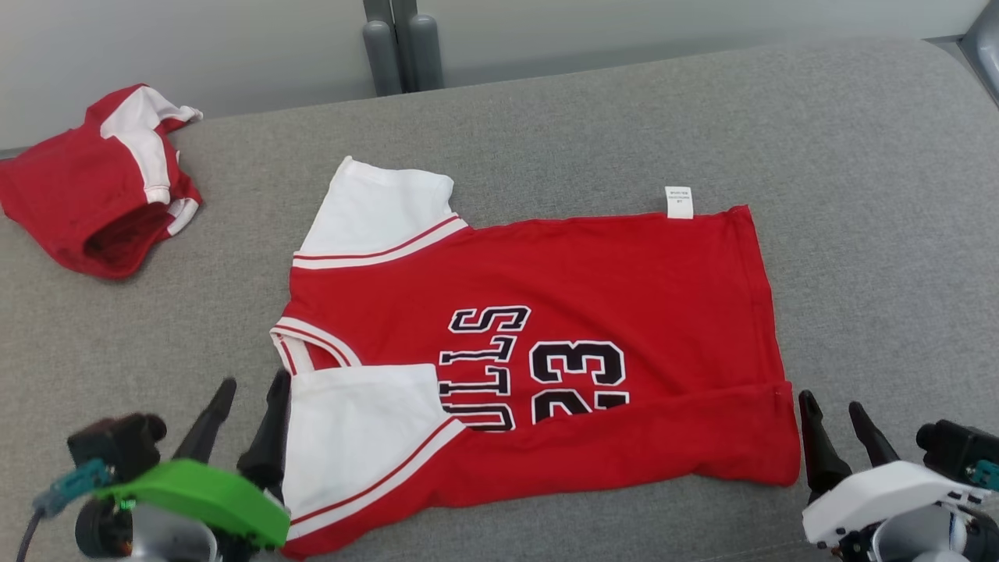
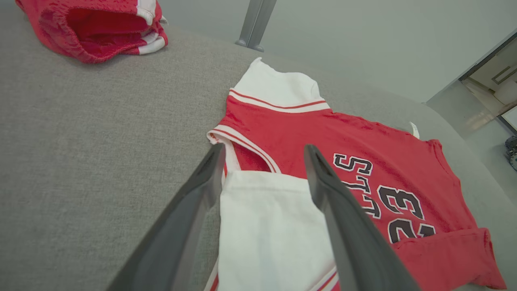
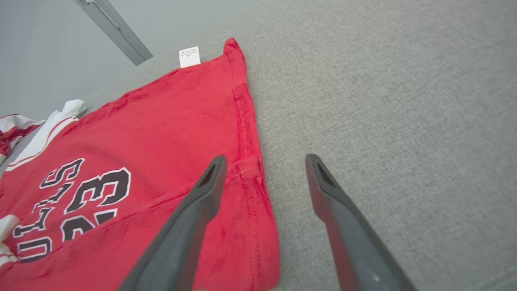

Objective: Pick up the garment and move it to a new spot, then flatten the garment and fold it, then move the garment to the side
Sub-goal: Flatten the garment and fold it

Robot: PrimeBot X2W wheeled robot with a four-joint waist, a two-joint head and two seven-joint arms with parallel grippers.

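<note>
The hem corner beside the care label curls up while the jersey's red body (image 1: 646, 281) (image 3: 194, 111) lies flat, so my right gripper needs to grab the jersey by that corner next.
The garment (image 1: 562, 281) is a red jersey with white sleeves and black lettering, lying flat on the grey cushion with its near long edge folded up over the print. My left gripper (image 1: 250, 386) stands open at the near white sleeve (image 2: 270, 226), fingers spread above it and nothing gripped. My right gripper (image 1: 833, 406) is open just off the hem's near corner (image 3: 250, 210), one finger over the red cloth and the other over bare cushion. In the right wrist view a white care label (image 3: 189, 56) sticks out at the far hem.
A second red and white garment (image 1: 101, 195) lies crumpled at the cushion's far left, also visible as a red bundle (image 2: 101, 28) in the left wrist view. Grey cushion (image 1: 858, 195) stretches bare to the right. A grey post (image 1: 402, 47) stands behind.
</note>
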